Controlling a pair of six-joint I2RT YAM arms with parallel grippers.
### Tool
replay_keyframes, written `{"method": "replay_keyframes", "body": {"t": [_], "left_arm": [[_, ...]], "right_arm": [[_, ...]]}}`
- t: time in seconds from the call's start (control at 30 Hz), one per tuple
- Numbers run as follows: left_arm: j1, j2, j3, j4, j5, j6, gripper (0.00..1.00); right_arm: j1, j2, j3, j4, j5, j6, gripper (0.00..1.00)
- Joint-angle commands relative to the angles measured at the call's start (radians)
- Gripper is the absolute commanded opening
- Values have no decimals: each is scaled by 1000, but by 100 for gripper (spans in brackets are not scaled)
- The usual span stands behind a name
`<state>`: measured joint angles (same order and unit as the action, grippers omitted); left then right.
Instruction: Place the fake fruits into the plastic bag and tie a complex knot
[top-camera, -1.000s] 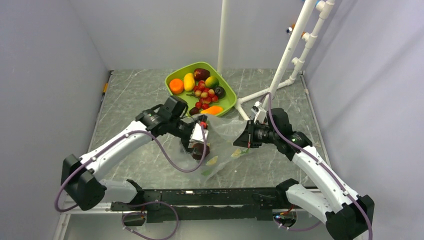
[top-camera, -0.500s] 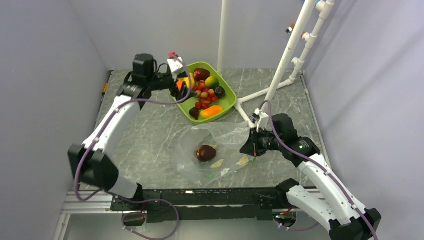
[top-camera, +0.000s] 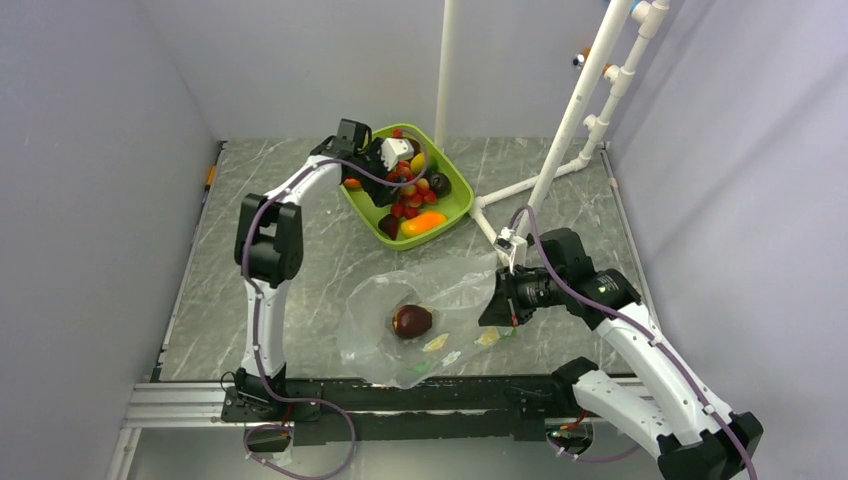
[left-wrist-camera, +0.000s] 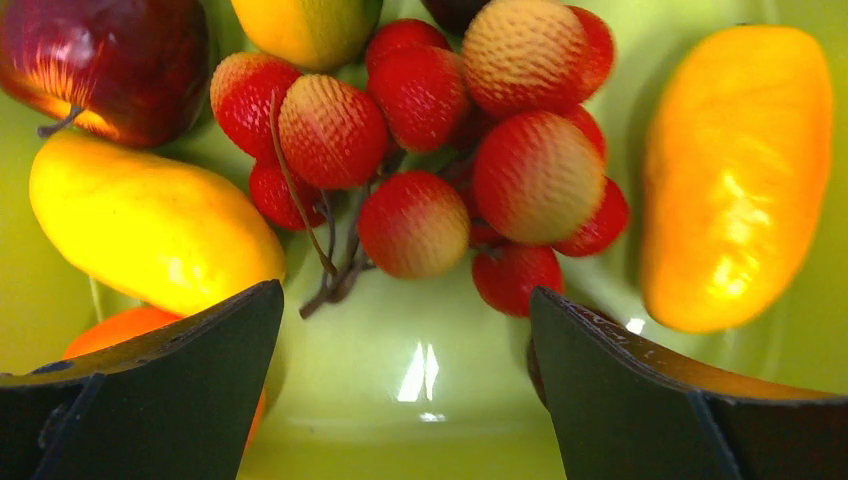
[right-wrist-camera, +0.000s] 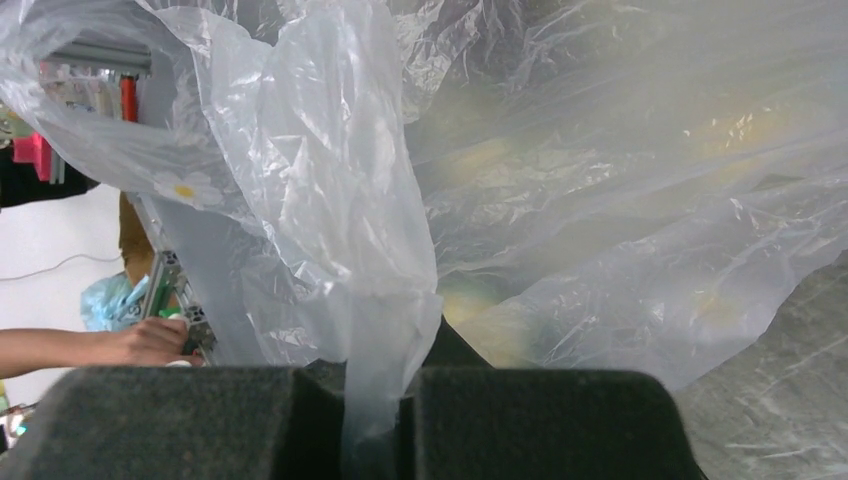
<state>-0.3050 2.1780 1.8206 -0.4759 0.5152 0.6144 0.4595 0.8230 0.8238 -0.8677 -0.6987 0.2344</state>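
I need to grab the berry beside the stems of the red-pink berries next with my left gripper. The other berries then stay free to go into the bag.
The clear plastic bag (top-camera: 420, 315) lies open on the table with one dark maroon fruit (top-camera: 411, 320) inside. My right gripper (top-camera: 500, 298) is shut on the bag's right edge (right-wrist-camera: 385, 330) and holds it up. The other fake fruits lie in the lime green tray (top-camera: 455, 206): a bunch of red-pink berries (left-wrist-camera: 470, 170), a yellow oblong (left-wrist-camera: 150, 225), an orange oblong (left-wrist-camera: 735, 170), a maroon fruit (left-wrist-camera: 110, 60) and a green-yellow one (left-wrist-camera: 305, 28). My left gripper (top-camera: 396, 152) (left-wrist-camera: 405, 385) is open and empty, low over the tray just short of the berries. No knot shows.
A white pipe frame (top-camera: 585, 100) stands at the back right, with a foot (top-camera: 505, 190) reaching toward the tray. A white pole (top-camera: 445, 60) rises behind the tray. Grey walls close in both sides.
My left arm left the bag, swung to the back left, then came over the tray and down to the fruits. The maroon fruit stays in the bag. My right gripper moved slightly toward me, still gripping.
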Motion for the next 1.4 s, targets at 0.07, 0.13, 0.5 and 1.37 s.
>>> {"method": "replay_keyframes", "body": {"t": [0.07,0.13,0.5,1.37], "left_arm": [[-77,151,243,-92,-169,72,99],[-97,185,270,-96,-220,106,99],[-143,162,158,-142,-298,274,36],[23,-710,-137,-30,675,-285,0]], "right_arm": [[-4,35,52,-4,-48,-21,0],[-3,39,49,4,-50,-17,0],[-4,31,54,9,-28,-31,0],[-3,43,-51,639,28,429,0]]}}
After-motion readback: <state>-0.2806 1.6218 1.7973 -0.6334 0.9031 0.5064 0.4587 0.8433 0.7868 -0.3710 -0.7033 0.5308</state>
